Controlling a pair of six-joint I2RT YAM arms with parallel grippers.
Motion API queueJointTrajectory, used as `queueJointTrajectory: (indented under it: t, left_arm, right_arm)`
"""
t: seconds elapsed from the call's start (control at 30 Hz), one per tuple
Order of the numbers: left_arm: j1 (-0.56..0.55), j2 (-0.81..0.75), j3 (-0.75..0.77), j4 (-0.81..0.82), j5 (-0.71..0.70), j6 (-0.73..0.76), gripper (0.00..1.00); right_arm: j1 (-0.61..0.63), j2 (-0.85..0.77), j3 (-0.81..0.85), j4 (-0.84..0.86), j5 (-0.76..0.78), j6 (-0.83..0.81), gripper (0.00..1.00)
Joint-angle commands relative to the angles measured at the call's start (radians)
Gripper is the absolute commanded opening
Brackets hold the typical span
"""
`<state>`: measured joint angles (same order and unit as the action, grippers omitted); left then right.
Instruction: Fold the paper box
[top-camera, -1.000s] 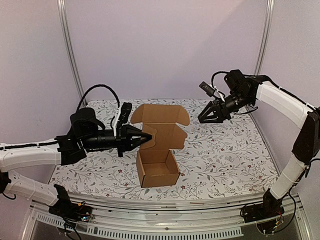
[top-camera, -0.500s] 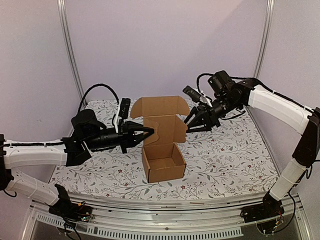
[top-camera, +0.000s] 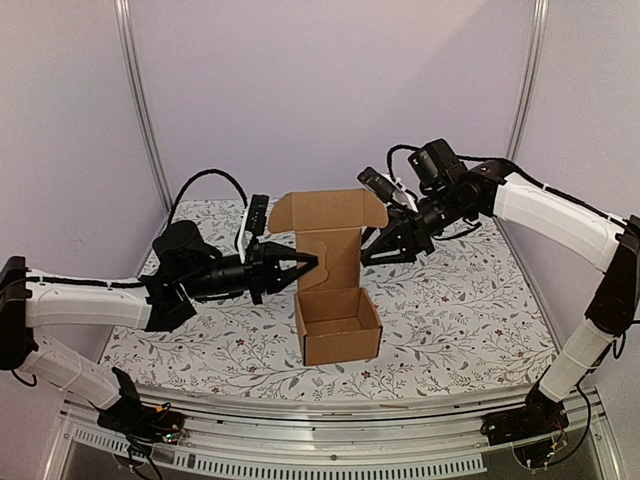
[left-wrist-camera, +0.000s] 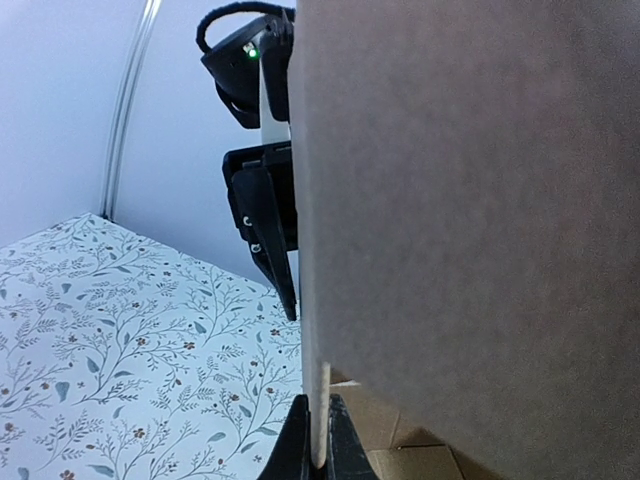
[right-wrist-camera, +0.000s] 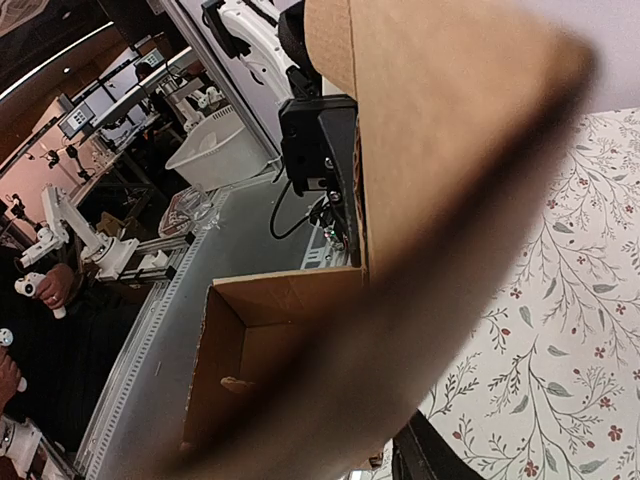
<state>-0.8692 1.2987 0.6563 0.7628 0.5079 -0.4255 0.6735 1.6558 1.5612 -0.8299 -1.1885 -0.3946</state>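
Observation:
I will fold the lid toward the tray part next, so my right gripper will grab the raised lid's side edge (top-camera: 361, 260) (right-wrist-camera: 384, 437), across from my left gripper.
The paper box (top-camera: 338, 325), plain brown cardboard, stands open in the middle of the table, with its lid (top-camera: 328, 232) raised upright behind the tray part. My left gripper (top-camera: 307, 265) is shut on the lid's left edge. In the left wrist view its fingertips (left-wrist-camera: 318, 452) pinch the thin cardboard edge (left-wrist-camera: 316, 330). My right gripper (top-camera: 368, 254) is at the lid's right edge with its jaws apart. In the right wrist view, blurred cardboard (right-wrist-camera: 420, 230) crosses the middle of the frame, with the room on the left and the table on the right. One dark finger (right-wrist-camera: 432, 456) shows below it and the other is hidden.
The table carries a floral cloth (top-camera: 460, 300). Metal frame posts (top-camera: 140, 110) stand at the back corners before plain walls. The front rail (top-camera: 330, 410) runs along the near edge. My right arm also shows in the left wrist view (left-wrist-camera: 262, 200), behind the lid.
The lid has stayed upright, and the box has shifted a little right. My right gripper came down left to the lid's right edge. My left gripper moved right with it.

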Motion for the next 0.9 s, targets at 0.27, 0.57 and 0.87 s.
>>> queueJointTrajectory:
  t: [0.27,0.57,0.87]
  left_arm:
    - [0.012,0.108,0.019,0.309,0.075,-0.191,0.0]
    - [0.012,0.142,0.014,0.344,0.056,-0.227,0.01]
    - [0.017,-0.104,0.028,-0.333,-0.239,0.036,0.59]
  right_arm:
    - [0.024,-0.094,-0.12,0.366,-0.028,0.299,0.22]
    - [0.027,-0.096,-0.15,0.411,0.08,0.34,0.0]
    - [0.025,-0.09,-0.127,0.162,0.245,0.002,0.0]
